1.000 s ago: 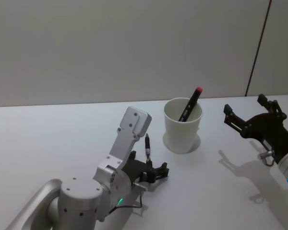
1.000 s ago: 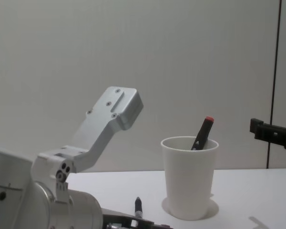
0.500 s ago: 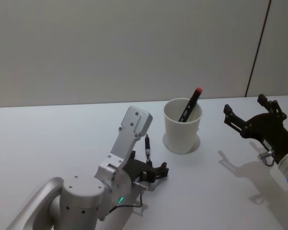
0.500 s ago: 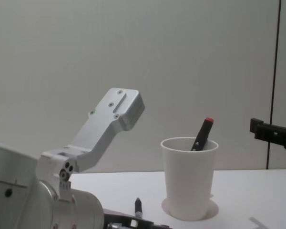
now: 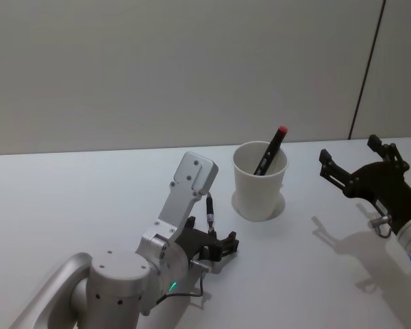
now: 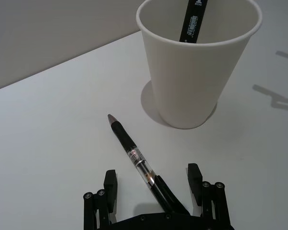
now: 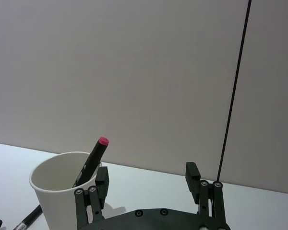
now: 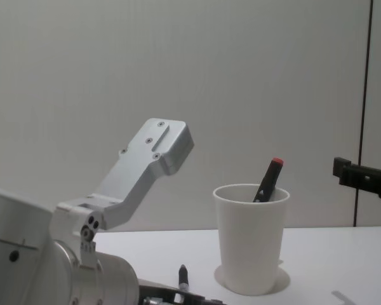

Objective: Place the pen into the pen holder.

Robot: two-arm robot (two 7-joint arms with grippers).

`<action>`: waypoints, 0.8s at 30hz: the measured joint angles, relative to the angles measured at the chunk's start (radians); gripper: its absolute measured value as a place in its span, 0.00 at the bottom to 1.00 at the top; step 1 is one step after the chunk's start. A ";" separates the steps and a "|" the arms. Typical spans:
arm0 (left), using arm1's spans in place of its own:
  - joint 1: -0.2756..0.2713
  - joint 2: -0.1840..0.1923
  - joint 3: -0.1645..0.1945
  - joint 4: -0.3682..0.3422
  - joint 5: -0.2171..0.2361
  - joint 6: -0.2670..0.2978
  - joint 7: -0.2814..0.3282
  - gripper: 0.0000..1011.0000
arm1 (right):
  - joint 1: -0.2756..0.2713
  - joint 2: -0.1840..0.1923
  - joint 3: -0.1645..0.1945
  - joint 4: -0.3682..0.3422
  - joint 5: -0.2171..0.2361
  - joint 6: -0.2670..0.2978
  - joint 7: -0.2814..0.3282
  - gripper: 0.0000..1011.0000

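My left gripper grips the pen by its back end (image 6: 169,194) next, leaving the pen's tip and grip (image 6: 121,132) free for my right gripper to take hold of.
A dark pen (image 6: 137,160) with a clear barrel lies flat on the white table, tip toward the back wall. My left gripper (image 6: 152,181) is open low over the pen's rear end, one finger on each side. In the head view the pen (image 5: 209,211) sticks out of the left gripper (image 5: 213,237), just left of the white cup (image 5: 260,181). A black marker with a red cap (image 5: 272,147) leans inside the cup. My right gripper (image 5: 349,149) hangs open, right of the cup and above the table. It holds nothing.
The left arm's grey wrist camera mount (image 8: 149,159) rises left of the cup (image 8: 251,238). A pale wall runs behind the table, with a dark vertical strip (image 5: 366,68) at the right. Bare white tabletop (image 5: 68,199) stretches left.
The left arm's wrist camera mount has shifted slightly. The pen, the cup and the right gripper stand as before.
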 joint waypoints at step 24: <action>0.008 -0.001 -0.009 -0.003 0.001 -0.011 0.016 0.77 | 0.000 0.000 0.000 0.000 0.000 0.000 0.000 0.99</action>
